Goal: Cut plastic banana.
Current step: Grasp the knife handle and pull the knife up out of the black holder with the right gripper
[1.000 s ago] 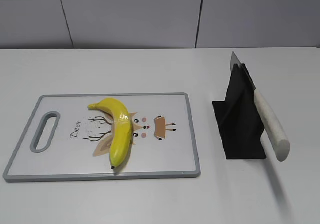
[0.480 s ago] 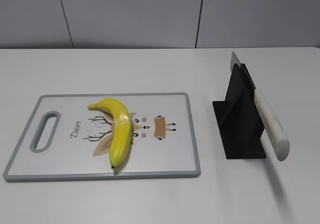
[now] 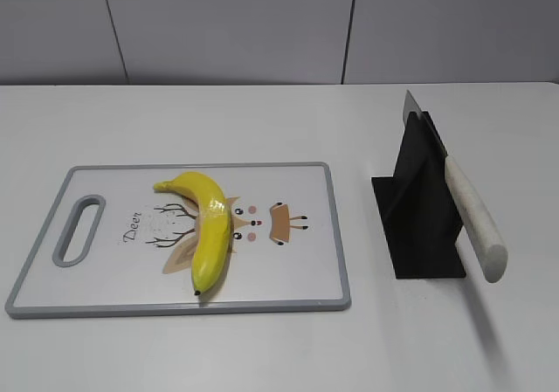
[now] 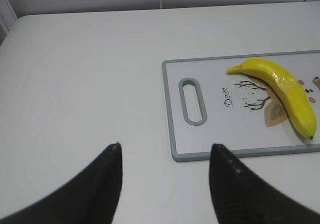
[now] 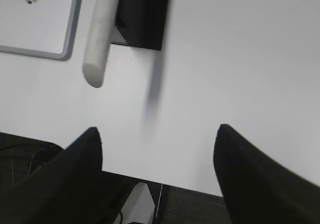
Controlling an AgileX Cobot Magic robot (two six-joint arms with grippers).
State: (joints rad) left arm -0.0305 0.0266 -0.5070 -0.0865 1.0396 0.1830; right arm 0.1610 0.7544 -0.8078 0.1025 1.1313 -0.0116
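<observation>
The knife is resting in the stand with its blade tip (image 3: 410,104) pointing away from me and its handle sticking out toward me, so my right gripper will grab it by its white handle (image 3: 474,217) next.
The plastic banana (image 3: 208,226) lies whole on a white cutting board (image 3: 288,270) with a grey rim and a deer print; it also shows in the left wrist view (image 4: 285,89). A knife with a white handle (image 3: 474,217) rests level in the top of a black stand (image 3: 419,209), blade tip to the back. In the right wrist view the handle (image 5: 100,39) points toward me. My left gripper (image 4: 165,146) is open and empty over bare table left of the board (image 4: 172,109). My right gripper (image 5: 157,131) is open and empty above the table's front edge, short of the knife. Neither gripper shows in the exterior view.
The board's grey handle slot (image 3: 79,229) faces left. The white table (image 3: 262,113) ends at a grey wall behind. The table's front edge and dark floor (image 5: 200,209) show under the right gripper.
</observation>
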